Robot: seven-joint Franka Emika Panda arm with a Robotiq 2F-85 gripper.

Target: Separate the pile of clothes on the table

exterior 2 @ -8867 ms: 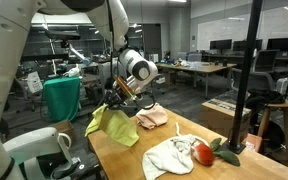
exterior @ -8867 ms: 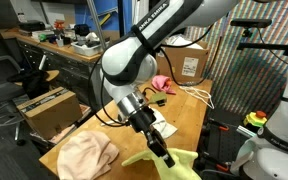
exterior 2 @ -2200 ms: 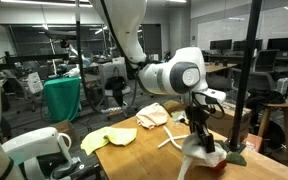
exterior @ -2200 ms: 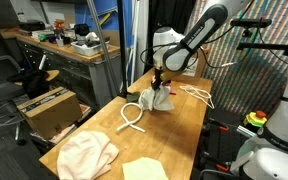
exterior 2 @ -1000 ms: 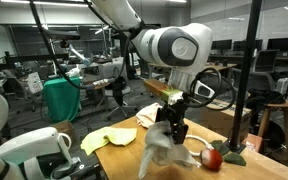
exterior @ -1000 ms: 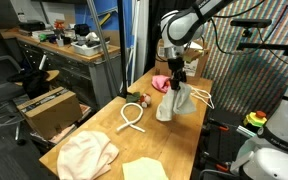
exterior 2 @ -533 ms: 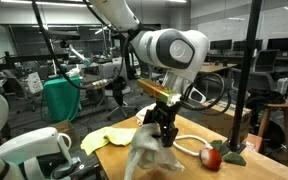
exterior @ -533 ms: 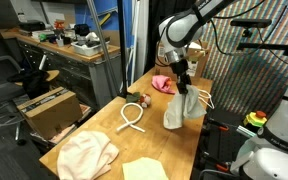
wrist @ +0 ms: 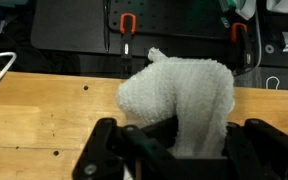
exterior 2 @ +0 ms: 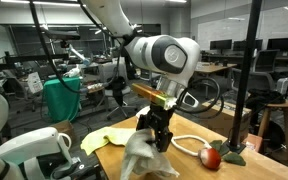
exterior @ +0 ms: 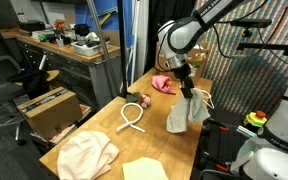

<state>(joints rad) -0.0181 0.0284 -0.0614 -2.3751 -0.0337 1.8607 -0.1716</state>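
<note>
The white cloth's lower edge meets the wooden tabletop, well apart from the peach cloth, so it is time for my gripper to release the white cloth.
My gripper is shut on the white cloth, which hangs from it over the wooden table near its right edge. In the wrist view the white cloth bulges up between the black fingers, with my gripper closed round it. In an exterior view the gripper holds the white cloth low over the table. The pink cloth lies at the far end. The peach cloth and the yellow-green cloth lie apart at the near end.
A looped white cord lies mid-table, and more white cord sits by the gripper. A red round object sits by a black pole. Cardboard boxes stand beside the table, in front of a dark workbench.
The gripper has left the yellow-green cloth at the near end and picked up the white cloth. The pink and peach cloths have not moved.
</note>
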